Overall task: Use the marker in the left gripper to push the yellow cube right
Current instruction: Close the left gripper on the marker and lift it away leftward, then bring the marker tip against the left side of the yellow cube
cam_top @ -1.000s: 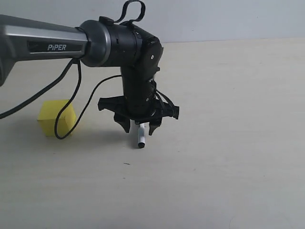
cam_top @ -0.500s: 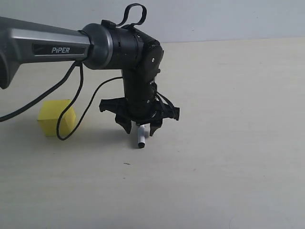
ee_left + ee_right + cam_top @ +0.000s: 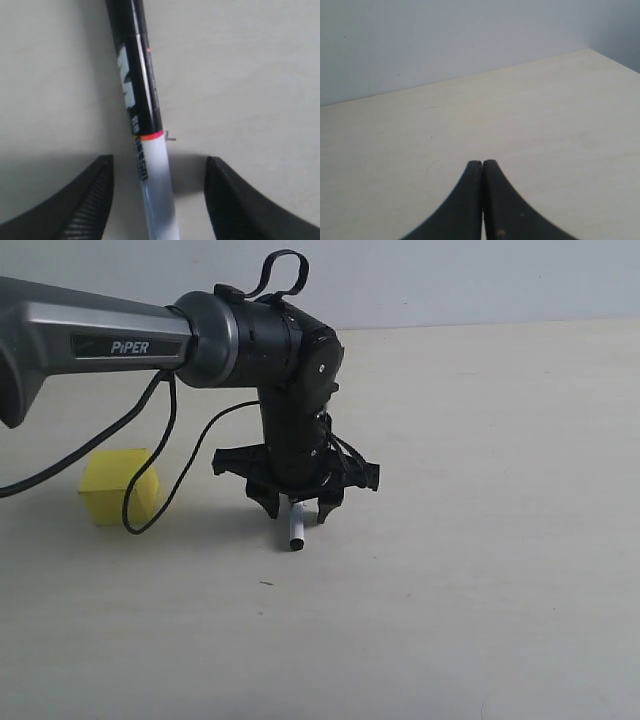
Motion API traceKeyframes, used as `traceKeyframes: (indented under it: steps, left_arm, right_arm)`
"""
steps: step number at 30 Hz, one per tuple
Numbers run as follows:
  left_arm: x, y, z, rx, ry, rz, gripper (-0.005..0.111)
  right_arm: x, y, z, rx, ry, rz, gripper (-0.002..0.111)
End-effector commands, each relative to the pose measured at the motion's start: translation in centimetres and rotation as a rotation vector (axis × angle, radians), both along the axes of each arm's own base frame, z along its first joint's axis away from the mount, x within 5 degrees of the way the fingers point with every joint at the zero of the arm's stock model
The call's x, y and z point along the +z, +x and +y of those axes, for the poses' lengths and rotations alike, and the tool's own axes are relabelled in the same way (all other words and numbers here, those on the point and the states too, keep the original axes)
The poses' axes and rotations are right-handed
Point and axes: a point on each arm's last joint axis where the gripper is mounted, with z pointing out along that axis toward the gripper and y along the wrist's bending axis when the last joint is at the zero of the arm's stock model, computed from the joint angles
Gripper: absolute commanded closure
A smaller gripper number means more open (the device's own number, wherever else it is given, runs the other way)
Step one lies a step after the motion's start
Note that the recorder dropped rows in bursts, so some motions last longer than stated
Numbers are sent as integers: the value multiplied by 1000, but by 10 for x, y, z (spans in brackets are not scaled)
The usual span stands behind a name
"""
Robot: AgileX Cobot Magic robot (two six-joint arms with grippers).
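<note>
The marker's white body (image 3: 158,182) has my left gripper's fingers down beside it, below the red band (image 3: 149,136). My left gripper would hold the marker now, so it will close.
The yellow cube (image 3: 118,485) sits on the table at the left, well apart from the gripper. My left gripper (image 3: 298,515) points straight down at the table's middle, open. The marker (image 3: 296,533) lies flat on the table between its fingers. In the left wrist view the marker (image 3: 140,90), with its black part, red band and white barrel, runs between the two fingertips of the left gripper (image 3: 159,159), with a gap on each side. My right gripper (image 3: 482,165) is shut with nothing in it and does not show in the exterior view.
The pale wooden table (image 3: 480,570) stretches to a light wall behind. A black cable (image 3: 150,480) hangs from the left arm in front of the cube. A small dark mark (image 3: 265,583) lies on the table in front of the marker.
The left arm and its gripper have shifted slightly to the right over the marker. The marker and the cube have stayed put.
</note>
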Motion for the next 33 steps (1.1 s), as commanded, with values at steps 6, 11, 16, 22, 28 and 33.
traceKeyframes:
  steps: [6, 11, 16, 22, 28, 33]
  left_arm:
    - [2, 0, 0, 3, 13, 1, 76]
    - [27, -3, 6, -66, 33, -7, 107]
    - [123, -18, 33, -257, 94, -129, 107]
    - [209, -49, 154, -290, 260, -354, 107]
    - [187, -66, 295, -152, 312, -166, 107]
    - [151, -58, 308, -295, 276, -170, 107]
  right_arm:
    - [-1, 0, 0, -2, -6, -8, 108]
    - [-1, 0, 0, -2, -6, -8, 108]
    - [-1, 0, 0, -2, -6, -8, 108]
    - [-1, 0, 0, -2, -6, -8, 108]
    - [-1, 0, 0, -2, -6, -8, 108]
    - [-1, 0, 0, -2, -6, -8, 108]
